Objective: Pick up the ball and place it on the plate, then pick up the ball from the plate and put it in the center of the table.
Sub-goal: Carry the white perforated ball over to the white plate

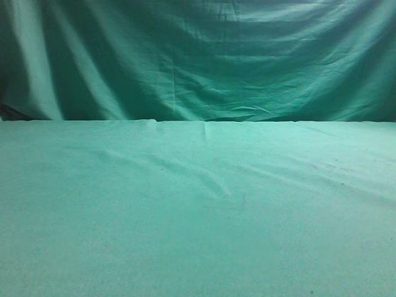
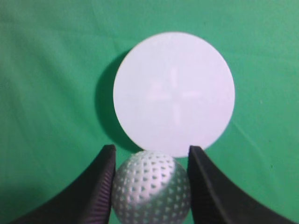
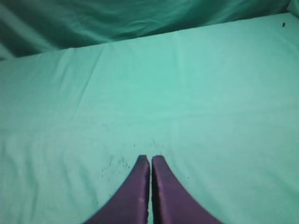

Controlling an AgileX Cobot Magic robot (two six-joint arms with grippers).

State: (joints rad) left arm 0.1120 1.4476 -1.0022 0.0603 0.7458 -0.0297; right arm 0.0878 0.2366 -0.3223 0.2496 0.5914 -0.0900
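I need to move the dimpled ball [image 2: 150, 186] farther over the white plate with my left gripper before I release it. The ball is above the plate and short of it in the left wrist view.
In the left wrist view the white dimpled ball [image 2: 150, 186] sits between the two black fingers of my left gripper [image 2: 152, 154], which is shut on it. Beyond the ball a round white plate [image 2: 174, 93] lies flat on the green table cloth [image 2: 46, 116], casting a shadow to its left; the ball is above the plate's near edge. In the right wrist view my right gripper [image 3: 150, 161] is shut and empty above the bare green table [image 3: 187, 93]. The exterior view shows only the table [image 1: 198, 204]; no ball, plate or gripper shows there.
A draped green cloth backdrop [image 1: 198, 55] hangs behind the table's far edge and also shows at the top of the right wrist view [image 3: 93, 18]. Faint dark specks mark the cloth near the right gripper.
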